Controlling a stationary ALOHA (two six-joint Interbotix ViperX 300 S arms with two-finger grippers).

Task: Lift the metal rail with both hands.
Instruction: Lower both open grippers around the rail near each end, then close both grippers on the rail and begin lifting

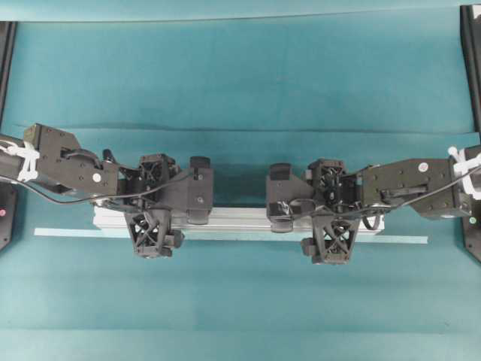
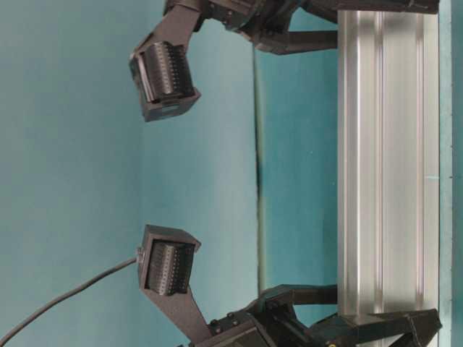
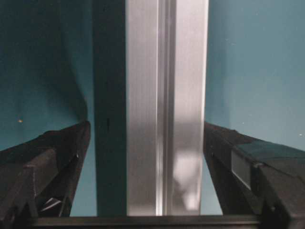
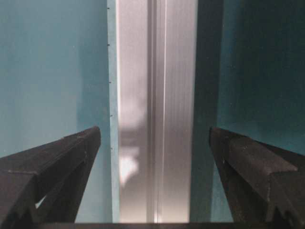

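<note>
The right gripper should close on the rail now, since its fingers reach down beside the rail's long edges. Closing now would hold the rail.
The metal rail (image 1: 237, 220) lies flat on the teal cloth, running left to right, silver with lengthwise grooves. My left gripper (image 1: 155, 203) is open and straddles the rail near its left end, one finger on each side. My right gripper (image 1: 329, 210) is open and straddles it near the right end. In the left wrist view the rail (image 3: 167, 109) runs between the fingers (image 3: 52, 162) of the left gripper (image 3: 147, 125), the right finger close to its edge. In the right wrist view the rail (image 4: 157, 95) sits between the wide-apart fingers (image 4: 248, 162) of the right gripper (image 4: 155, 130). The table-level view shows the rail (image 2: 383, 181) resting on the cloth.
A long thin pale-green strip (image 1: 68, 232) lies right along the rail's near side and sticks out past both ends. A fold in the cloth (image 1: 240, 129) runs across behind the arms. Black stands (image 1: 472, 68) flank the table's edges.
</note>
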